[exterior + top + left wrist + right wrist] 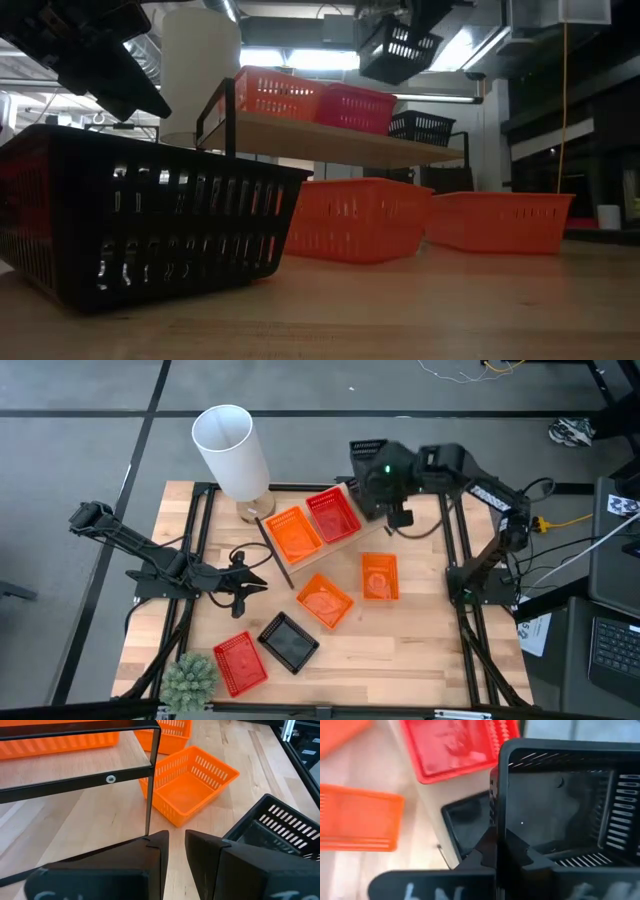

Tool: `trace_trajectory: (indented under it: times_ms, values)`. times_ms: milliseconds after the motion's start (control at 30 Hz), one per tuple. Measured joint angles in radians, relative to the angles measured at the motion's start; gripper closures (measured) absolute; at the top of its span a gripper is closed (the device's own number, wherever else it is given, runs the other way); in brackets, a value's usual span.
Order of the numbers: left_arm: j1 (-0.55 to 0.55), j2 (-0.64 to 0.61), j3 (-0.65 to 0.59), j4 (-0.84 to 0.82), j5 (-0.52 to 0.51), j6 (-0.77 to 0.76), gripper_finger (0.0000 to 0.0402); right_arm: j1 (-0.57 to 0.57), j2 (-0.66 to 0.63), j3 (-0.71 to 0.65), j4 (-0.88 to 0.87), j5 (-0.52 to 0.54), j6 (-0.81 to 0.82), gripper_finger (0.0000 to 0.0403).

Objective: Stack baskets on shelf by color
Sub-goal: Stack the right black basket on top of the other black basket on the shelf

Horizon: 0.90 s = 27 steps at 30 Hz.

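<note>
The held black basket is above the shelf's black basket and would fall if I opened now. My right gripper needs to first lower the held basket.
My right gripper is shut on a black basket and carries it high above the far right end of the shelf. On the shelf board stand an orange basket, a red basket and another black basket, side by side on their bottoms. My left gripper hovers open and empty by the shelf's near left leg. On the table lie two orange baskets, a black one and a red one. My right gripper pinches one side wall of the black basket at its rim, one finger inside the basket and one outside. The fingers come from above, slanting down. The basket hangs clear of everything, tilted, above the shelf's black basket.
A tall white cylinder stands at the shelf's far left end. A green spiky plant sits at the table's near left corner. Black frame rods run along the table's left and right edges.
</note>
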Motion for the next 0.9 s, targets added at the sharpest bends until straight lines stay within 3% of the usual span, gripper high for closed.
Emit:
trace_trajectory:
  times_ms: [133,400,533,900]
  values:
    - [0.000,0.000,0.000,0.000,0.000,0.000,0.0345,-0.067,0.000,-0.005,0.017,-0.157,-0.048,0.0403]
    - [0.000,0.000,0.000,0.000,0.000,0.000,0.0345,-0.108,0.000,-0.156,0.020,-0.160,-0.174,0.0403]
    - [0.000,0.000,0.000,0.000,-0.002,0.000,0.0345,-0.122,0.001,-0.222,0.021,-0.108,-0.215,0.0403]
    - [0.000,0.000,0.000,0.006,-0.023,-0.002,0.0345,-0.135,0.000,-0.259,0.008,-0.111,-0.276,0.0403]
